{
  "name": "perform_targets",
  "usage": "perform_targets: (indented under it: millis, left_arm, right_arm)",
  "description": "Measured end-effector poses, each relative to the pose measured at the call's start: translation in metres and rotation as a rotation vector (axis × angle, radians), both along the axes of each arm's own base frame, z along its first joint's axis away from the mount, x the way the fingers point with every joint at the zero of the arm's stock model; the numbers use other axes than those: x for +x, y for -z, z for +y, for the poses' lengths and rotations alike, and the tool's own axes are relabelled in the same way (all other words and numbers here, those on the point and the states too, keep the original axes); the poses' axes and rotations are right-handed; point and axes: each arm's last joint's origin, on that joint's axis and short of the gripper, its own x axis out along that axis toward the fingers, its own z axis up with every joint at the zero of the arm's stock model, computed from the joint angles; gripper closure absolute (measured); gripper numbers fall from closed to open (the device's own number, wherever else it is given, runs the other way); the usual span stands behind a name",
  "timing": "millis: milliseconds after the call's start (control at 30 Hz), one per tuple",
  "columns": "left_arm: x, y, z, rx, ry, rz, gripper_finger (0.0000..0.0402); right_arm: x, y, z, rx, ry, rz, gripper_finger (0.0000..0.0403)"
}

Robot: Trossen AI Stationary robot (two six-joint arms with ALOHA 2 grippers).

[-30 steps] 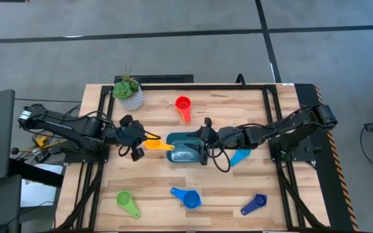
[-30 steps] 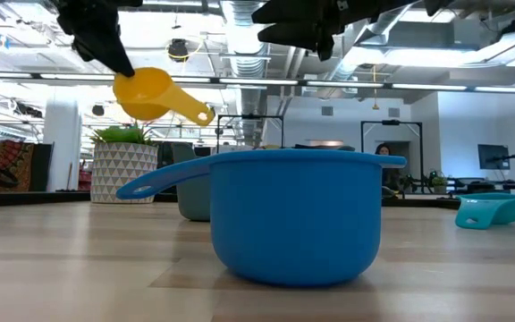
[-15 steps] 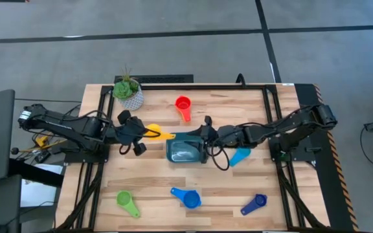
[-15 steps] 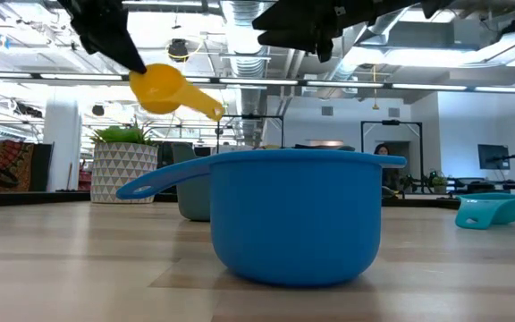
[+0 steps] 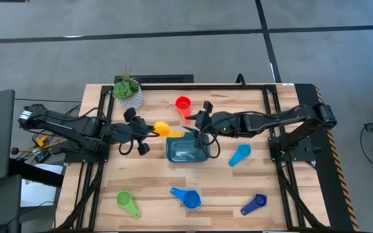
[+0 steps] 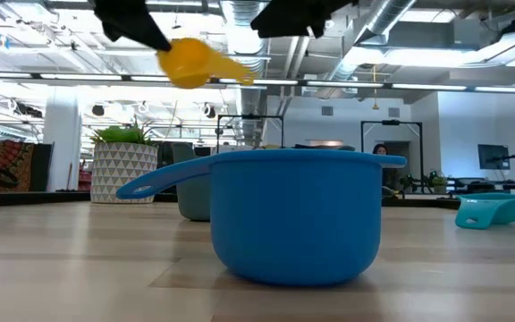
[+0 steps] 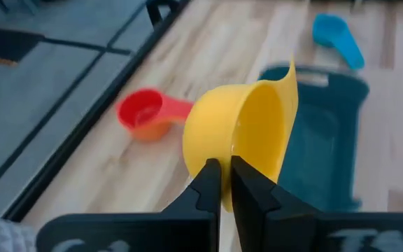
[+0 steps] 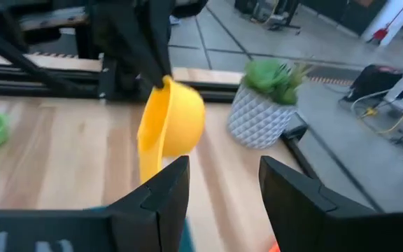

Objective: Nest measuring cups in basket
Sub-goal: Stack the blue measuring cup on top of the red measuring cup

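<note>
I will grab the yellow measuring cup next by its bowl's rim (image 5: pixel 163 123) with my right gripper. Then I will nest it over the red cup (image 5: pixel 183 105).
My left gripper (image 5: pixel 150 131) is shut on a yellow measuring cup (image 5: pixel 164 129), held in the air just beyond the far left corner of the teal basket (image 5: pixel 188 150). The cup's handle (image 5: pixel 177 134) points toward my right gripper (image 5: pixel 198 125), which hovers open over the basket's far edge, just short of the handle. On the table lie a red cup (image 5: pixel 183 105), a light blue cup (image 5: pixel 239 154), a blue cup (image 5: pixel 188 197), a dark blue cup (image 5: pixel 254 204) and a green cup (image 5: pixel 127 202). My left gripper pinches the yellow cup's bowl wall at the rim (image 7: pixel 224 175), on the side opposite the handle (image 7: pixel 289 80), with one finger outside and one inside the bowl. The fingers come slanting down from the table's left. The cup hangs clear of the table, tipped on its side.
A white patterned pot with a green plant (image 5: pixel 128 94) stands at the far left. The blue cup (image 6: pixel 298 215) fills the low view's foreground, and the basket (image 6: pixel 190 192) shows behind it. A dark frame runs along the table's left, right and far sides.
My left gripper has risen and moved toward the far edge and the right with the yellow cup, which has tipped so that its handle points at the right gripper. My right gripper has lifted from over the basket and moved toward the far edge.
</note>
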Motion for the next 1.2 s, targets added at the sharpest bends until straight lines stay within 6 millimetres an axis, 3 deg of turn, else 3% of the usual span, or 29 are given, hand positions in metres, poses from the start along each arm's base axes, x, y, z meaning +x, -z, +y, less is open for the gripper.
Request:
perform_targets:
  millis: [267, 500, 667, 967, 1200]
  left_arm:
    - [0.043, 0.017, -0.005, 0.044, 0.002, -0.028, 0.0397]
    - [0.068, 0.031, 0.012, -0.018, -0.097, -0.079, 0.0397]
    - [0.072, 0.030, 0.023, -0.088, -0.040, -0.114, 0.0397]
    - [0.070, 0.033, 0.030, -0.133, -0.030, -0.073, 0.0397]
    - [0.068, 0.038, 0.038, -0.168, -0.058, -0.039, 0.0397]
  right_arm:
    - [0.000, -0.004, -0.010, -0.080, 0.000, 0.031, 0.0215]
    - [0.000, -0.003, 0.007, -0.198, -0.089, 0.079, 0.0225]
    - [0.015, 0.027, 0.010, -0.305, -0.107, 0.217, 0.0228]
    - [0.047, 0.053, -0.001, -0.420, 0.037, 0.337, 0.0230]
    - [0.055, 0.062, -0.002, -0.443, 0.041, 0.363, 0.0288]
